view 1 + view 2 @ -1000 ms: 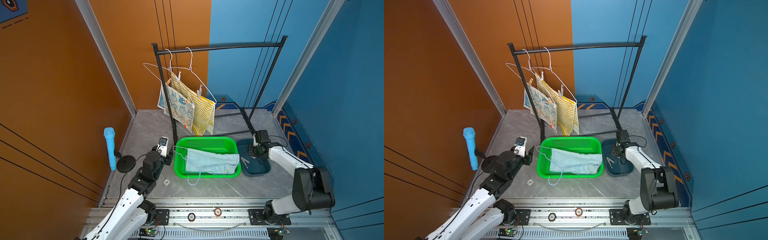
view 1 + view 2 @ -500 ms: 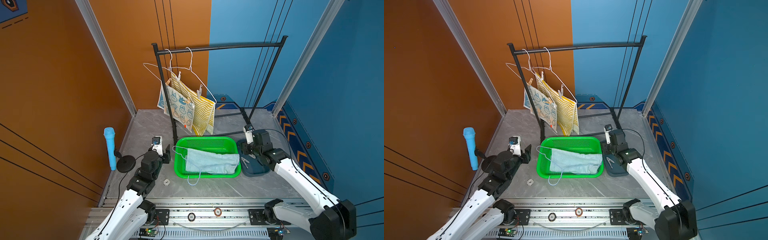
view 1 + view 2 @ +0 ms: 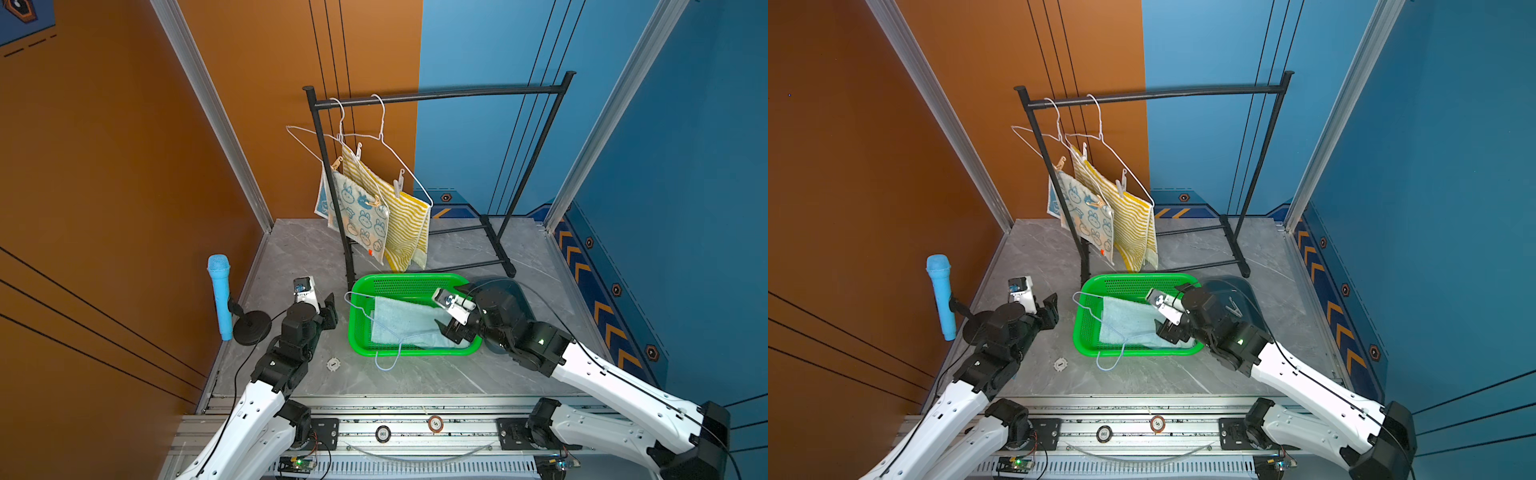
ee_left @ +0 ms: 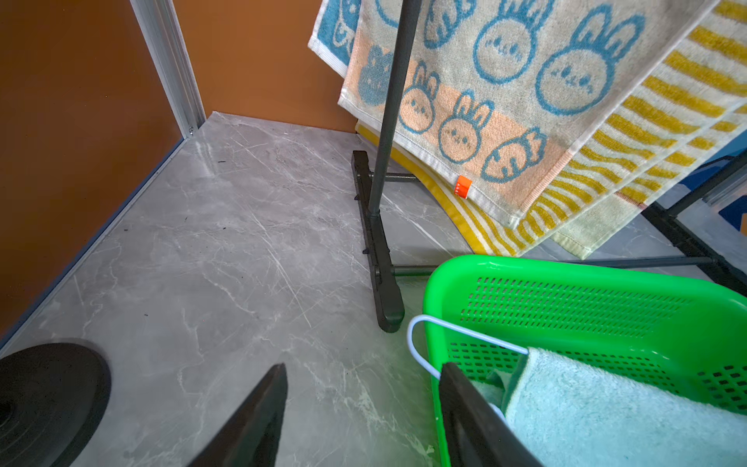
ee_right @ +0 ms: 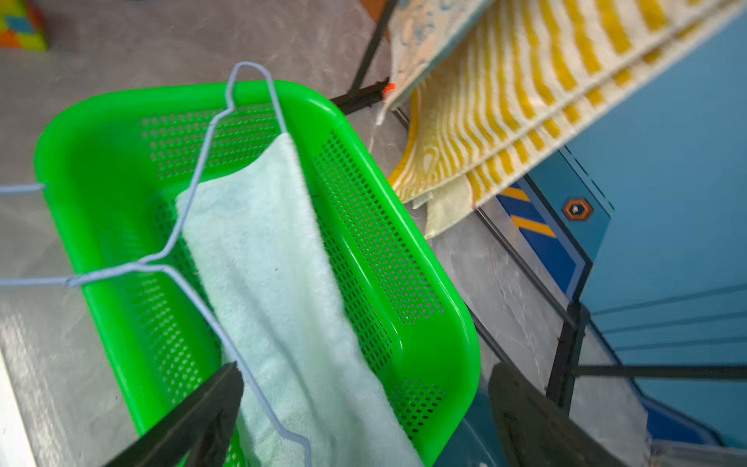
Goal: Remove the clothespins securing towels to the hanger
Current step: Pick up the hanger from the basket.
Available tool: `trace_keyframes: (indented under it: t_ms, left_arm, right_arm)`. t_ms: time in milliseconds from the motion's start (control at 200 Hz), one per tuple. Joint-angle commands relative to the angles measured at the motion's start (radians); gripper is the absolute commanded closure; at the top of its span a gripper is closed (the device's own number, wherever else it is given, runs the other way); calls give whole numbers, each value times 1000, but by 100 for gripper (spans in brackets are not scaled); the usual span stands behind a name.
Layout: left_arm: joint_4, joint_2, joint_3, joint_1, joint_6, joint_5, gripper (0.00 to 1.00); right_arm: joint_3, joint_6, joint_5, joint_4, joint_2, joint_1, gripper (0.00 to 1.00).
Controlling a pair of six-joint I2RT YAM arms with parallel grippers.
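Note:
My right gripper will next grab the light blue hanger's upper wire near the hook, so the pale blue-green towel stays free to pull off.
On the black rack [image 3: 436, 93] two white wire hangers carry the bunny-print towel [image 3: 359, 214] and the yellow striped towel [image 3: 409, 232]. Clothespins [image 3: 376, 202] [image 3: 1122, 183] grip their upper edges. The pale blue-green towel [image 3: 401, 322] lies with a light blue hanger [image 5: 202, 170] in the green basket [image 3: 361, 291]. My right gripper [image 3: 449, 307] [image 5: 366, 370] hovers open over the basket's right end, empty. Left of the basket, low over the table, my left gripper [image 3: 328, 307] [image 4: 362, 368] is open and empty. Two clothespins [image 3: 1234, 308] lie in the dark blue tray [image 3: 1246, 291].
A blue microphone [image 3: 219, 295] on a black round stand [image 3: 251, 328] stands at the left wall. A small round token [image 3: 333, 364] lies on the grey table in front of the basket. The rack's foot bar [image 4: 378, 250] runs beside the basket. Walls close in left, back and right.
My right arm swung from over the dark tray to the basket's right end, and its jaws opened wide. The left gripper lifted slightly and stayed open.

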Motion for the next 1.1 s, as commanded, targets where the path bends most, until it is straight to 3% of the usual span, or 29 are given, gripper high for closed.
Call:
trace_keyframes:
  t_ms: [0, 270, 566, 876, 1096]
  left_arm:
    - [-35, -19, 4, 12, -27, -18, 38]
    - [-59, -31, 2, 18, -32, -12, 39]
    - [-72, -40, 1, 26, -30, -11, 39]
    - [-74, -42, -4, 40, -27, -2, 39]
    - [-73, -37, -3, 49, -27, 6, 38]
  right_arm:
    - [-34, -184, 58, 9, 1, 80, 0]
    - [-47, -338, 123, 59, 119, 190, 0]
    - [11, -371, 173, 120, 289, 214, 3]
    - [24, -390, 191, 191, 393, 213, 11]
    - [25, -394, 192, 243, 435, 213, 22]
